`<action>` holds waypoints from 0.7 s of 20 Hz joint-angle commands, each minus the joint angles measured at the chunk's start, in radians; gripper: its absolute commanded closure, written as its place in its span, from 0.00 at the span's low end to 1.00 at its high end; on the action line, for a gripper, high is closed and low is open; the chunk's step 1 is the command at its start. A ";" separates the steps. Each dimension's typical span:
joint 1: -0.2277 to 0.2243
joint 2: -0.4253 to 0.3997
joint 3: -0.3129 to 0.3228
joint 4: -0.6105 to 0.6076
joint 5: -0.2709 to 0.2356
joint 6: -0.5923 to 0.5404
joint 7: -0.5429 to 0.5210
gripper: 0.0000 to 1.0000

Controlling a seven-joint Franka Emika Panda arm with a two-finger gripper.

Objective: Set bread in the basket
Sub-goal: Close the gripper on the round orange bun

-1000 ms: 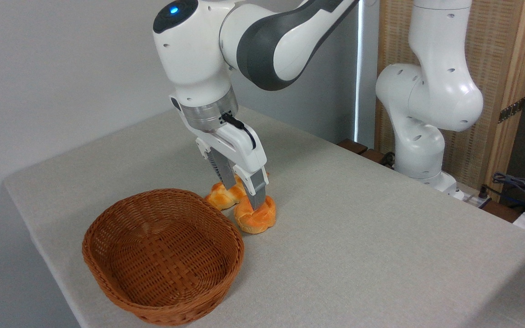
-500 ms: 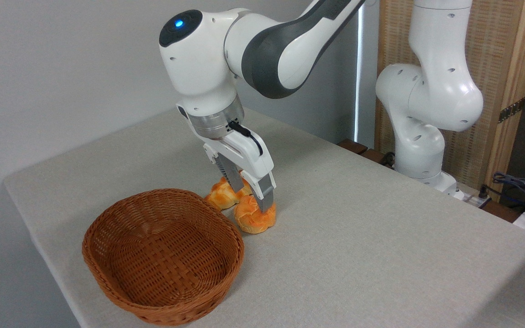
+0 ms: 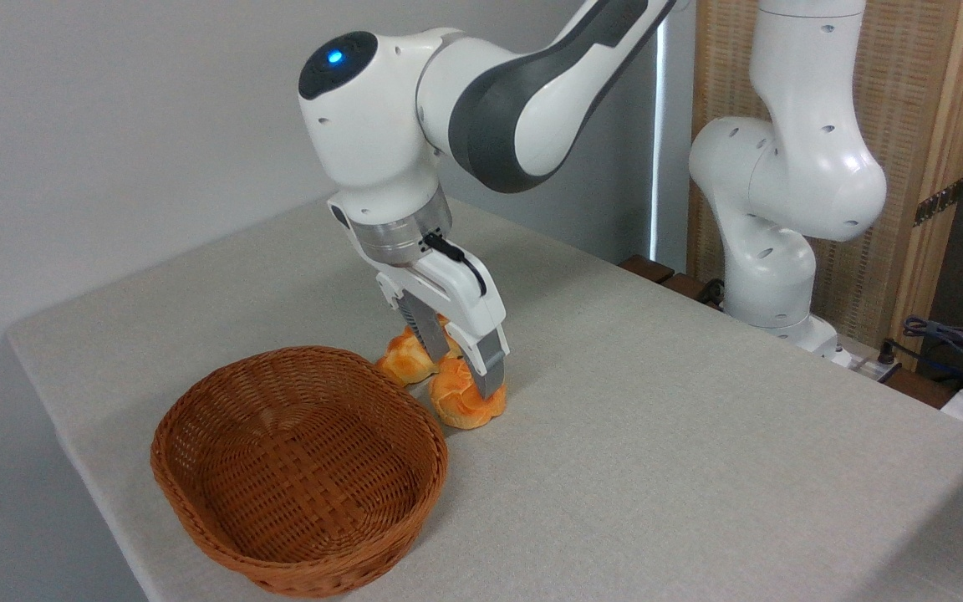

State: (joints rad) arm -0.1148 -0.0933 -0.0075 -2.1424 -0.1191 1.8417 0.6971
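The bread needs to go into the basket, so my gripper should grab the rounded sides of the bread (image 3: pixel 458 407) next.
The bread (image 3: pixel 458 407), a small golden-orange knotted bun, rests on the table just right of the basket's far end. My gripper (image 3: pixel 465 374) has come down over it and is open, with one grey finger (image 3: pixel 490 368) in front of the bun's right side and the other (image 3: pixel 425 328) behind it. The bun still sits on the cloth. The basket (image 3: pixel 197 493) is an oval reddish-brown wicker one with low sides at the front left, with nothing in it.
A second golden loaf (image 3: pixel 405 359) lies just behind the bun, touching it. The grey table (image 3: pixel 682 451) has its left edge close to the basket. The arm's white base (image 3: pixel 770 276) stands at the back right, with cables (image 3: pixel 958 343) beyond.
The gripper has moved slightly right and lower, so that its fingers now reach further down around the bun. Bun, loaf and basket have not moved.
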 commanded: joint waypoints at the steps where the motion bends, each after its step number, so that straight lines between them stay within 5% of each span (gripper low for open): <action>1: -0.002 -0.014 0.003 -0.030 -0.007 0.031 0.005 0.00; 9: -0.002 -0.017 0.003 -0.071 -0.007 0.077 0.005 0.02; 14: -0.002 -0.016 0.003 -0.071 -0.007 0.077 0.009 0.38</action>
State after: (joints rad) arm -0.1149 -0.0929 -0.0079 -2.1920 -0.1191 1.8964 0.6971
